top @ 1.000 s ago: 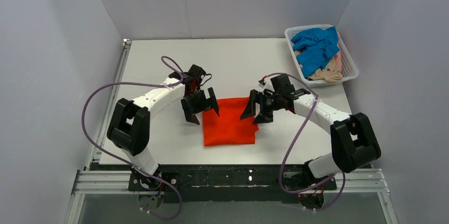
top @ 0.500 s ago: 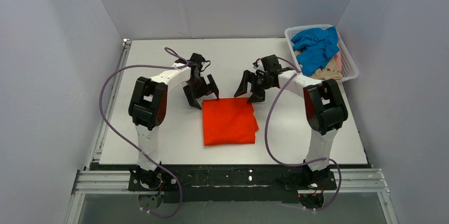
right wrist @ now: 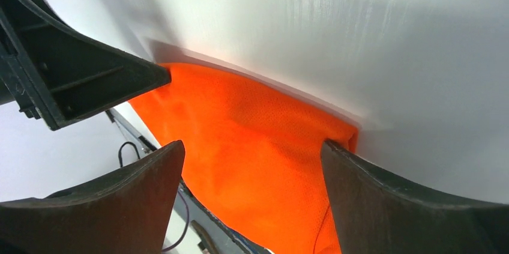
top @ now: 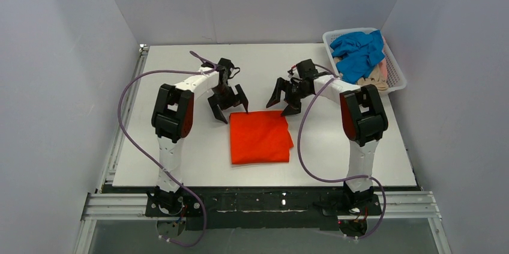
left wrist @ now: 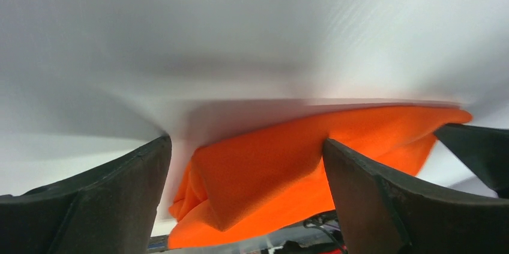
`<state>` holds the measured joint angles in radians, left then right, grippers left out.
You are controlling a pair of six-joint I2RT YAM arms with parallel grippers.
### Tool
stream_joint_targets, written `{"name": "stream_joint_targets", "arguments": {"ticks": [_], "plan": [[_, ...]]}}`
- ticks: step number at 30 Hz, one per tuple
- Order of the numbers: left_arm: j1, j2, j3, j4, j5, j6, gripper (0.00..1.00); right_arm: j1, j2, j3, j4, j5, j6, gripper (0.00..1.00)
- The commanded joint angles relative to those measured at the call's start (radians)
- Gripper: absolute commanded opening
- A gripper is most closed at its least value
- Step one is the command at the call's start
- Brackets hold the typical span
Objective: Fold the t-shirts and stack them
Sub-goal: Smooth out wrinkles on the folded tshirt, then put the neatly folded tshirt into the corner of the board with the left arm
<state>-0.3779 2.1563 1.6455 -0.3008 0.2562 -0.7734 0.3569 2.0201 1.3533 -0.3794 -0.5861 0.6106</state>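
Note:
The folded orange-red t-shirt should go to its stacking place still folded, so I should next grab it by its left side with my left gripper.
The orange-red t-shirt [top: 260,137] lies folded into a flat rectangle on the white table [top: 180,146]. My left gripper [top: 229,106] is open and empty just behind the shirt's far left corner. My right gripper [top: 282,102] is open and empty just behind the far right corner. In the left wrist view the shirt's folded corner [left wrist: 264,176] shows between the open fingers [left wrist: 102,200]. In the right wrist view the shirt [right wrist: 258,170] fills the gap between the open fingers [right wrist: 384,206]. A blue t-shirt [top: 359,51] and a pale beige-pink one [top: 372,80] lie bunched in the basket.
The white mesh basket [top: 397,77] sits at the table's far right corner. Grey walls close in the back and both sides. Purple cables loop from both arms. The left gripper's finger [right wrist: 78,80] shows in the right wrist view.
Both grippers have moved away from the shirt's side edges toward the far side and now sit behind its far corners. The shirt lies unmoved.

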Motion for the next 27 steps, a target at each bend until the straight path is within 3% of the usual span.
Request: {"name": "stream_joint_targets", "arguments": {"ticks": [1,7,12,16,21,27], "plan": [[0.000,-0.092,0.060,-0.207,-0.102,0.077,0.98,0.001,-0.139,0.076,-0.109,0.115,-0.064,0.92],[-0.008,-0.332,0.045,-0.266,-0.212,0.150,0.98,0.001,-0.460,-0.097,-0.127,0.405,-0.054,0.93],[-0.016,-0.511,-0.136,-0.239,-0.229,0.164,0.98,-0.002,-0.750,-0.335,-0.091,0.509,-0.010,0.93],[-0.067,-0.593,-0.348,-0.108,-0.189,0.167,0.98,-0.008,-0.971,-0.504,-0.065,0.533,0.035,0.93],[-0.130,-0.539,-0.462,0.034,-0.203,0.195,0.86,-0.008,-1.150,-0.607,-0.105,0.539,0.046,0.94],[-0.140,-0.387,-0.479,0.121,-0.164,0.151,0.66,-0.010,-1.222,-0.611,-0.195,0.565,0.052,0.94]]}}
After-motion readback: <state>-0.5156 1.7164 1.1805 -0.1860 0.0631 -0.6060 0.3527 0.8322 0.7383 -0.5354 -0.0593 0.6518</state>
